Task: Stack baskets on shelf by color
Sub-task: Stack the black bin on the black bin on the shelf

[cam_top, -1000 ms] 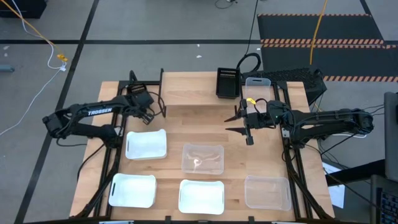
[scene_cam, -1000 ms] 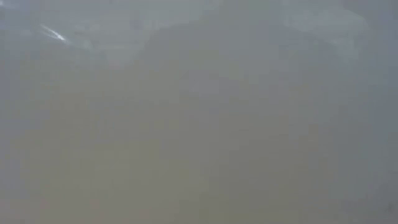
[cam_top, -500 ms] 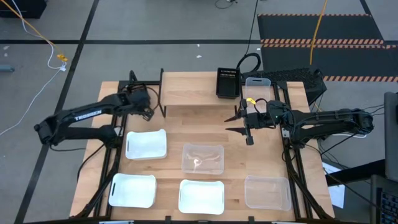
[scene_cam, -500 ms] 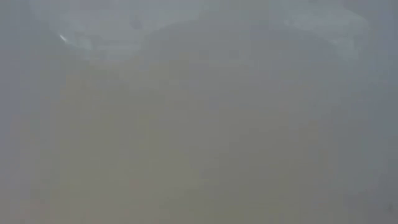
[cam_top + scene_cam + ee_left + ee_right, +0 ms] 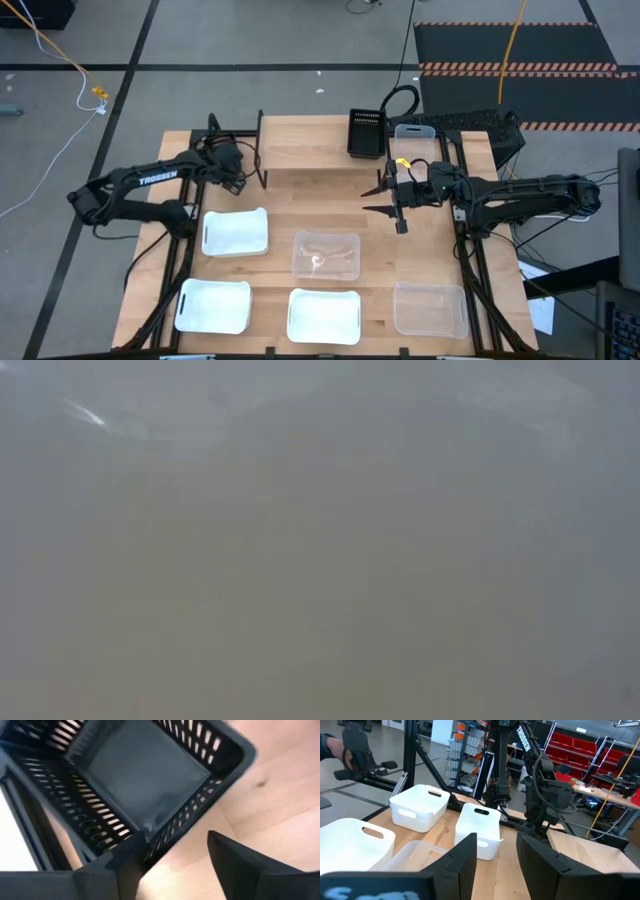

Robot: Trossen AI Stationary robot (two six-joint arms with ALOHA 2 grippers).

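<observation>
The left gripper grabs the slatted black basket by the rim of its side (image 5: 175, 832) next, to stack it with the other black basket.
A black slatted basket (image 5: 140, 775) stands on pale wood by the left-end legs of the shelf (image 5: 310, 145). My left gripper (image 5: 233, 168) hangs over it, open (image 5: 174, 837). One finger stands at a basket corner and the other outside over bare wood, with the slatted wall between them. Another black basket (image 5: 366, 133) sits on the shelf's right end. My right gripper (image 5: 368, 200) is open and holds nothing, level over the table in front of the shelf's right part. The low view shows only a grey-beige blur. My left gripper stands open astride the black basket's slatted wall near a lower corner (image 5: 150, 845), coming down from above. Its own finger (image 5: 125, 865) covers that corner, so I cannot tell whether it touches the wall. The basket stands upright on the wood.
Three white baskets (image 5: 235, 232) (image 5: 213, 306) (image 5: 323, 316) stand on the table's near left and middle. Clear baskets (image 5: 412, 135) stand at the centre (image 5: 326, 255), near right (image 5: 430, 310) and far right beside the shelf. Bare wood lies between the shelf and the baskets.
My left gripper is open and has not yet gripped the black basket, which stands on the wood by the shelf's left end. The left arm is almost where it was before. My right arm has kept still.
</observation>
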